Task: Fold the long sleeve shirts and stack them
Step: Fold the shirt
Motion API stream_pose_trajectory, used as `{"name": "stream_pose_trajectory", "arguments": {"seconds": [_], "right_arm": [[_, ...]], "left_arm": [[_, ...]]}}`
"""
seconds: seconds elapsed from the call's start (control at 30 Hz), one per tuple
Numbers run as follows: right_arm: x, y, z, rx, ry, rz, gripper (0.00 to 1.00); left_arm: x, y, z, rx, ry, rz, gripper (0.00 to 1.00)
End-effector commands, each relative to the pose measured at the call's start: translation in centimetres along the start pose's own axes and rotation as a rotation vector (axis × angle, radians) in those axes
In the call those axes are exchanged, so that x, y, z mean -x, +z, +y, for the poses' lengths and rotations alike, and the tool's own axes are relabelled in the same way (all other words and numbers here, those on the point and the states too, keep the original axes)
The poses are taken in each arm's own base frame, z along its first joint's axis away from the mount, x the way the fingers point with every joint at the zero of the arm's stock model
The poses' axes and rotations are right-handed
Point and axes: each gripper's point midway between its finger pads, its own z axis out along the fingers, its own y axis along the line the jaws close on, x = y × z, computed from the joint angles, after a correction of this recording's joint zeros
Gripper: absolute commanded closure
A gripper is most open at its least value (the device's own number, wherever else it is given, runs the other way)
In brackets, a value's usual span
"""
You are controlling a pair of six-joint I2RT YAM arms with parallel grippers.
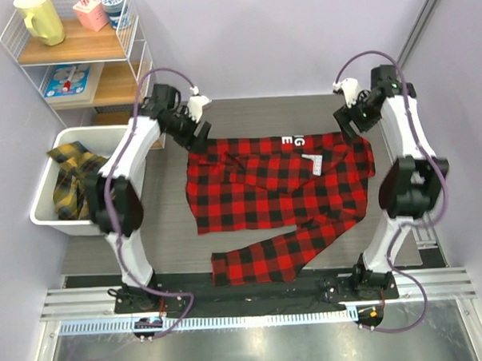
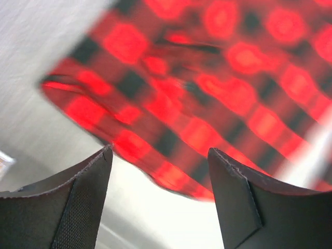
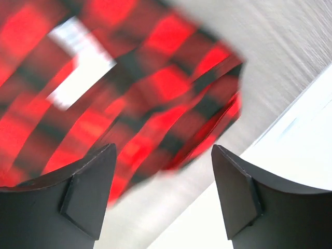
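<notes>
I next need to grip the checked shirt's trailing sleeve near its loose end (image 1: pixel 224 267) with my left gripper, so that I can fold it in toward the shirt's body.
A red-and-black checked long sleeve shirt (image 1: pixel 273 183) lies spread flat on the table, white lettering (image 1: pixel 299 139) along its far edge and one sleeve (image 1: pixel 268 255) trailing toward the near edge. My left gripper (image 1: pixel 197 133) hovers over the shirt's far left corner. In the left wrist view that gripper (image 2: pixel 160 150) stands open, and the shirt's corner (image 2: pixel 207 104) lies beyond its tips, not between them. My right gripper (image 1: pixel 349 128) hangs at the far right corner. The right gripper (image 3: pixel 163 150) is open too, with the cloth (image 3: pixel 129 93) loose ahead of it. A yellow-and-black shirt (image 1: pixel 74 178) is bunched in the bin.
A white bin (image 1: pixel 46 213) stands on the left part of the table beside the left arm. Behind it is a wire shelf (image 1: pixel 75 52) holding a yellow jug (image 1: pixel 39 17) and small boxes. A metal rail (image 1: pixel 254 296) runs along the near edge at the arm bases.
</notes>
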Motion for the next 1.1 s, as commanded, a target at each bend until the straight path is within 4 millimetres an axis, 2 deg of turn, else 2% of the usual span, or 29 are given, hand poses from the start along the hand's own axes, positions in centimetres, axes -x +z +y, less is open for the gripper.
{"name": "stream_pose_trajectory", "arguments": {"seconds": [0.0,0.07,0.1,0.17,0.33,0.37,0.4,0.43,0.5,0.6,0.77,0.83,0.9,0.97,1.0,1.07], "right_arm": [[-5.8,-4.6,10.1,0.334,-0.174,0.072,0.24],[-8.4,-5.0,12.4,0.414,-0.219,0.126,0.27],[-10.4,-4.7,13.8,0.450,-0.215,0.167,0.30],[-12.8,-3.6,15.1,0.471,-0.215,0.211,0.31],[-15.4,-1.3,17.0,0.496,-0.181,0.279,0.35],[-15.7,-0.6,17.1,0.490,-0.168,0.288,0.35],[-15.8,-0.4,17.3,0.491,-0.139,0.298,0.36],[-16.0,-0.1,17.4,0.494,-0.120,0.307,0.37],[-16.2,0.8,17.7,0.510,-0.088,0.319,0.39],[-16.4,1.8,17.5,0.494,-0.056,0.331,0.40],[-17.0,1.5,18.1,0.503,-0.059,0.335,0.41],[-17.1,1.2,18.2,0.500,-0.061,0.335,0.41],[-17.1,1.0,18.3,0.498,-0.055,0.332,0.41],[-17.0,0.8,18.5,0.505,-0.052,0.324,0.41],[-17.0,0.7,18.6,0.508,-0.057,0.320,0.40],[-17.1,0.3,19.0,0.519,-0.068,0.317,0.40]], "left_arm": [[-4.6,-2.5,-10.1,-0.251,0.089,0.024,0.28],[-6.8,-2.2,-12.6,-0.290,0.167,0.071,0.30],[-9.4,-1.9,-13.7,-0.301,0.168,0.119,0.30],[-11.0,-1.5,-15.6,-0.326,0.195,0.140,0.31],[-14.1,-0.8,-19.9,-0.415,0.191,0.209,0.32],[-14.5,-0.5,-21.2,-0.424,0.214,0.231,0.32],[-15.7,0.0,-21.6,-0.410,0.221,0.263,0.32],[-15.7,0.5,-21.8,-0.389,0.248,0.258,0.32],[-17.8,1.4,-22.5,-0.352,0.299,0.323,0.32],[-19.8,2.5,-23.1,-0.316,0.384,0.386,0.34],[-21.0,2.5,-25.2,-0.360,0.434,0.418,0.35],[-22.1,2.4,-26.1,-0.367,0.481,0.448,0.34],[-22.9,2.7,-26.1,-0.344,0.510,0.468,0.33],[-23.5,3.1,-26.0,-0.308,0.519,0.487,0.37],[-23.8,3.3,-25.8,-0.289,0.513,0.499,0.44],[-24.1,3.4,-25.1,-0.244,0.500,0.517,0.51]]}}
